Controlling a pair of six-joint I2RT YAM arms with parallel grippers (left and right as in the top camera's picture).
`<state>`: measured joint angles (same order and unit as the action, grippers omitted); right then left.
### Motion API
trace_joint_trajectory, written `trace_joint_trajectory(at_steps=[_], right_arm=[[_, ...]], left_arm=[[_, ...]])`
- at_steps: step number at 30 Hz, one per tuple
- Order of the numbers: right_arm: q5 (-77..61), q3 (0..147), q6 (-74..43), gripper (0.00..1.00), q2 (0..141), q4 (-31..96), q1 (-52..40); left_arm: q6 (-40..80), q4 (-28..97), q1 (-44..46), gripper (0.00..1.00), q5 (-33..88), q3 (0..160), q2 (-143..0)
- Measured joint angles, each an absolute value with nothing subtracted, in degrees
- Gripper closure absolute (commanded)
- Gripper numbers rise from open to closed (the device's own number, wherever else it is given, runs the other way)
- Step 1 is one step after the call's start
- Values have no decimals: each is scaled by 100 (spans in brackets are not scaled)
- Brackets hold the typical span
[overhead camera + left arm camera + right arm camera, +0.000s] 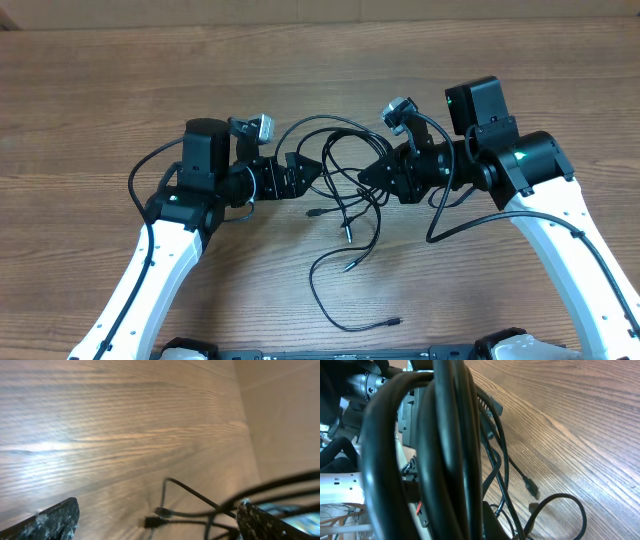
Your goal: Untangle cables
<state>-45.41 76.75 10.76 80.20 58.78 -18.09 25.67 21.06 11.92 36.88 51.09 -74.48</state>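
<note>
My left gripper should next grab the strands right beside my right gripper to pull the cables apart. The plug ends stay free.
The cables (345, 200) are thin black cords tangled on the wooden table between my two grippers, with loose ends trailing toward the front edge. My left gripper (312, 170) is at the left side of the tangle. In the left wrist view it (157, 506) is open wide, with two small plug ends (152, 521) lying on the wood between its fingers (50, 522) and several strands crossing by the right finger. My right gripper (366, 176) is at the right side of the tangle. In the right wrist view thin cable strands (502, 467) run down to its shut tip (506, 533).
Black loops of the tangle, close to the camera (445, 435), fill much of the left half of the right wrist view and hide most of the jaws. One long cord ends in a plug (394, 322) near the front edge. Both white arms (150, 280) reach in from the front corners.
</note>
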Motion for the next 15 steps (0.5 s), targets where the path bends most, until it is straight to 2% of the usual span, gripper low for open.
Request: trace_joint_trajectory(at_steps=[7,11,15], right_arm=[[-3848,7675,941,96,8020,6163,-1809],[-3441,7675,716,96,8020,6219,-1809],[-3319,7675,550,96,8020,6217,-1809]], left_arm=[[1820,1579,1203,0,2921,5098,-6698],[563,1326,1203,1,2759,5103,-5594],[-755,1468,1201,7,3103,5105,-5201]])
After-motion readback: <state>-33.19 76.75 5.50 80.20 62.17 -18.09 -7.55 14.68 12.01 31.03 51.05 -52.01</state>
